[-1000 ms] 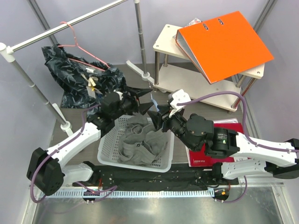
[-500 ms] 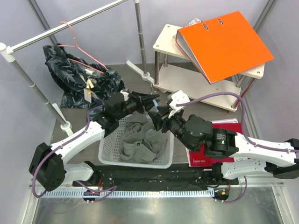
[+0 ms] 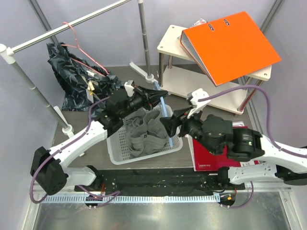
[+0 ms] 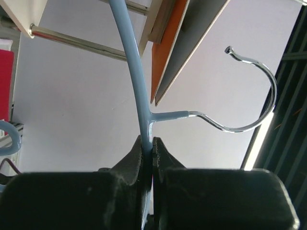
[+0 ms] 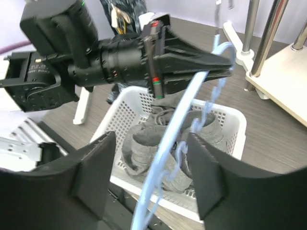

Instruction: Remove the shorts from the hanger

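Observation:
The right gripper takes hold of the light blue hanger (image 3: 166,115) by its lower end (image 3: 170,140) next, leaving the chrome hook free to hang on the bar.
My left gripper (image 3: 154,96) is shut on a light blue hanger (image 3: 166,115) just below its chrome hook (image 4: 249,103) and holds it up over the basket. In the left wrist view the jaws (image 4: 147,141) pinch the blue stem (image 4: 136,76). The grey shorts (image 3: 144,132) lie bunched in the white basket (image 3: 116,143) beneath the hanger. My right gripper (image 3: 173,123) stands open beside the hanger's lower end. In the right wrist view the blue bar (image 5: 168,158) runs between its spread fingers (image 5: 93,177) without touching them, above the shorts (image 5: 144,143).
A dark patterned garment (image 3: 76,79) hangs from a pink hanger on the metal rail (image 3: 72,24) at the back left. An orange binder (image 3: 230,43) lies on a small table (image 3: 170,40) at the back right. A red book (image 3: 211,155) is under the right arm.
My left gripper has shut on the blue hanger and raised it. My right gripper has opened and drawn back to the right. The basket has shifted and tilted.

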You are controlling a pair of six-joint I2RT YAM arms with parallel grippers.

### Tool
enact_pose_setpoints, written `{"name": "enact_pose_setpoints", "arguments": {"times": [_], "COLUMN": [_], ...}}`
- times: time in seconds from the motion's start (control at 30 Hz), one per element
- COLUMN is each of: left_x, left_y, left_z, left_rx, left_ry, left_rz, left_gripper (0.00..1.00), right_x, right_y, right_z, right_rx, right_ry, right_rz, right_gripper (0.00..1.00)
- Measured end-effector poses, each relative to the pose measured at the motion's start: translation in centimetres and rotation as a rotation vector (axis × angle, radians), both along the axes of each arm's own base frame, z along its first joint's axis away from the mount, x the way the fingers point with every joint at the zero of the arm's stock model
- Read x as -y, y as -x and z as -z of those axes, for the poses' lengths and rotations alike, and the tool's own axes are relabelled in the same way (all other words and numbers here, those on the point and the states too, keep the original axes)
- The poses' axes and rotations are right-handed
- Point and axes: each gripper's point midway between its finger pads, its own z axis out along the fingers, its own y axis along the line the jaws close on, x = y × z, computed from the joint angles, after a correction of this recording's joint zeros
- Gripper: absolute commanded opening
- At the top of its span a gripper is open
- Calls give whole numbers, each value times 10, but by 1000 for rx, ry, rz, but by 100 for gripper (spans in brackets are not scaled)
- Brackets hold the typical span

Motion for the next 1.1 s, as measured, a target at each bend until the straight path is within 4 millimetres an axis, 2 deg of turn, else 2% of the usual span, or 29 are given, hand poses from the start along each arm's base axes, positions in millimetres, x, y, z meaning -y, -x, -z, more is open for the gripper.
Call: {"name": "enact_pose_setpoints", "arguments": {"times": [0.1,0.2,0.3,0.43,0.5,0.53,0.63,0.7,0.73,0.8,0.83,0.87,0.97,1.07,1.1], "left_x": [-8,-18,-31,-48,-53,-55,-60,-62,-64,-65,-67,-68,-68,-68,-69], "left_y": [8,12,15,18,19,19,19,18,18,16,16,15,17,22,24], "left_z": [-8,-26,-42,-47,-45,-42,-38,-34,-31,-28,-28,-28,-27,-28,-28], "left_rx": [27,72,114,131,125,120,108,101,93,83,78,77,91,131,149], "left_ry": [-41,-71,-99,-148,-166,-179,-198,-209,-214,-219,-218,-217,-225,-237,-249], "left_rz": [-30,-72,-127,-197,-215,-224,-239,-253,-259,-270,-277,-282,-276,-262,-256], "left_gripper": [0,0,0,0,0,0,0,1,0,1,7,30,68,78,79], "right_x": [11,13,3,-17,-28,-33,-34,-31,-30,-28,-28,-28,-28,-20,-15], "right_y": [5,9,14,19,18,15,9,5,4,2,1,0,0,-2,-2], "right_z": [-7,-2,4,18,35,48,74,81,82,82,82,82,83,91,94], "right_rx": [-10,-22,-42,-72,-88,-99,-113,-111,-110,-105,-108,-105,-102,-103,-105], "right_ry": [-33,-32,-21,12,56,88,153,171,169,165,159,161,159,164,168], "right_rz": [-14,-38,-78,-123,-122,-109,-63,-30,-17,2,9,11,16,38,46], "right_gripper": [79,81,81,79,69,53,32,23,5,1,1,1,1,1,1]}}
